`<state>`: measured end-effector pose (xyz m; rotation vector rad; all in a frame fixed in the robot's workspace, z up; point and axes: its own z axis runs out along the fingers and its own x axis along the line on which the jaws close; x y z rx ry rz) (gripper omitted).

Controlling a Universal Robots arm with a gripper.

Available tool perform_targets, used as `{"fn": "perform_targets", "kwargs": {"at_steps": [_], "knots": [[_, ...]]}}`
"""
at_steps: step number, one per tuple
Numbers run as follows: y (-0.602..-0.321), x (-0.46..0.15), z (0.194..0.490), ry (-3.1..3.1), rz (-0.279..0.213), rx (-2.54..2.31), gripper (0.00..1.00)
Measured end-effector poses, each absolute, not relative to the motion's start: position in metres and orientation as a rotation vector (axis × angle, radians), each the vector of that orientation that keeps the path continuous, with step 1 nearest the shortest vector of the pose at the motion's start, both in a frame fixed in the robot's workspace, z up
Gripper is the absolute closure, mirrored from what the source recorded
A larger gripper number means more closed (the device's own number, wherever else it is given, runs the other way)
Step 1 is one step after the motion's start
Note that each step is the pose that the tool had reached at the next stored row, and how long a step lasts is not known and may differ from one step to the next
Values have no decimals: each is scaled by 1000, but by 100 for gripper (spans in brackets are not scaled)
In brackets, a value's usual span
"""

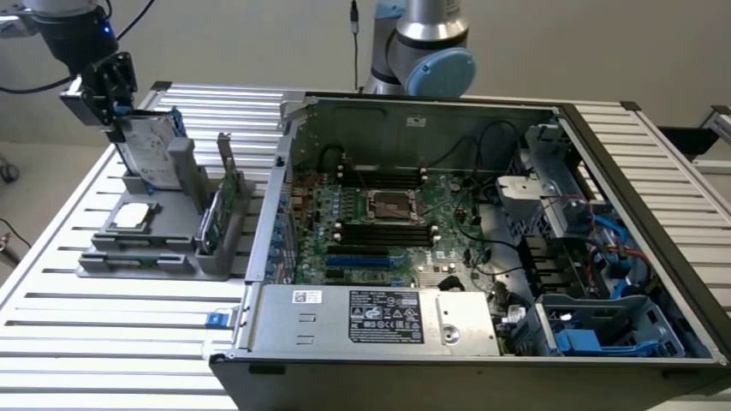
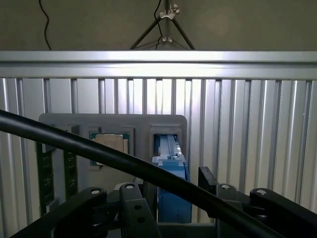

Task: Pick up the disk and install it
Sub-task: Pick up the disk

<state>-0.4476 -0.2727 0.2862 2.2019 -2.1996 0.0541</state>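
Note:
The gripper grabs the disk by the sides of its upper end (image 1: 144,120) next, since the disk's lower end sits in the grey holder's slot (image 1: 160,184).
The disk (image 1: 149,150) stands on edge in the rear slot of a grey holder (image 1: 149,248) at the exterior view's left. Its silver face and white label show there. In the wrist view the disk (image 2: 171,186) is seen edge-on, with its blue carrier. My gripper (image 1: 111,107) hangs over the disk's top far corner. In the wrist view the gripper (image 2: 172,198) is open, its black fingers (image 2: 132,203) standing on either side of the blue carrier with gaps between.
The holder also carries a square silver chip (image 1: 132,216) and a green circuit card (image 1: 222,201). An open computer case (image 1: 457,231) lies to the exterior view's right, with a blue-fitted bay (image 1: 600,330) at its near corner. A black cable (image 2: 99,148) crosses the wrist view.

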Motion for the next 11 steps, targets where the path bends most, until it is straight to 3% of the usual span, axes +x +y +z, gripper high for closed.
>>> {"fn": "perform_targets", "kwargs": {"at_steps": [2, 5, 11], "knots": [[-273, -448, 286, -2200, 54, 2201, 48], [-273, -448, 286, -2201, 54, 2200, 62], [-273, -448, 285, -2207, 54, 2194, 62]]}}
